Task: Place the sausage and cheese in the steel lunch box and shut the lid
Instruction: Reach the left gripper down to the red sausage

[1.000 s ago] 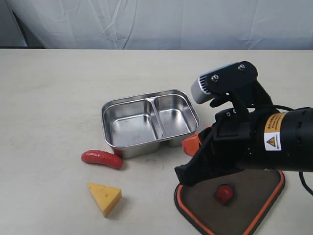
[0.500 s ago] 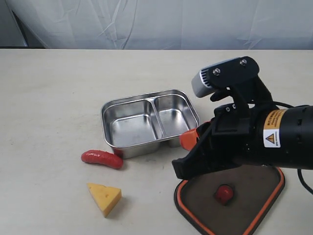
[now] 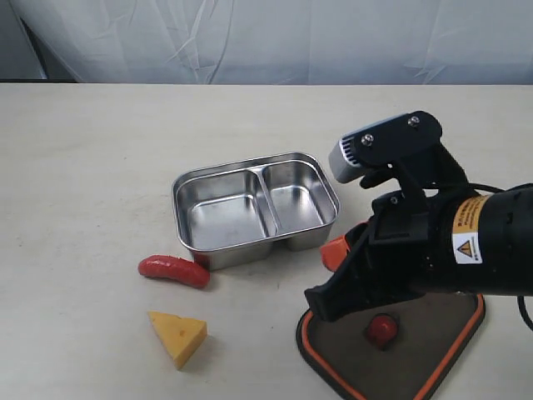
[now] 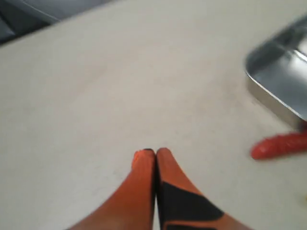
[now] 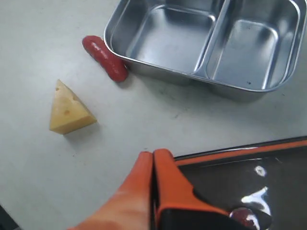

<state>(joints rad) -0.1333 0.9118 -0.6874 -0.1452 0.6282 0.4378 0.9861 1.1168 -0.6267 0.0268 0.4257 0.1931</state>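
Observation:
My left gripper is to reach the red sausage and grab its end clear of the box, so that I can fill the steel lunch box (image 3: 225, 218).
The steel lunch box (image 3: 225, 218) (image 5: 177, 40) stands empty on the table, both compartments bare. Touching its front left corner lies the red sausage (image 3: 173, 270) (image 5: 104, 58) (image 4: 280, 145). The yellow cheese (image 3: 177, 335) (image 5: 69, 114) rests in front of the sausage. At the front right the dark lid (image 3: 416, 354) (image 5: 268, 167) lies flat, orange rim and red valve tab showing. My right gripper (image 3: 336, 248) (image 5: 153, 153) hovers shut and empty over the lid's edge facing the box. My left gripper (image 4: 154, 152) is shut and empty above bare table, left of the box corner (image 4: 278, 81); the exterior view does not show it.
The right arm's black body (image 3: 450, 242) covers the lid's back part and the table right of the box. A white cloth backdrop (image 3: 266, 37) closes off the far side. Beige table (image 3: 92, 167) stretches left of the box.
The right arm drifted slightly left, then came back right and a little lower over the lid. Sausage, cheese, box and lid have not moved.

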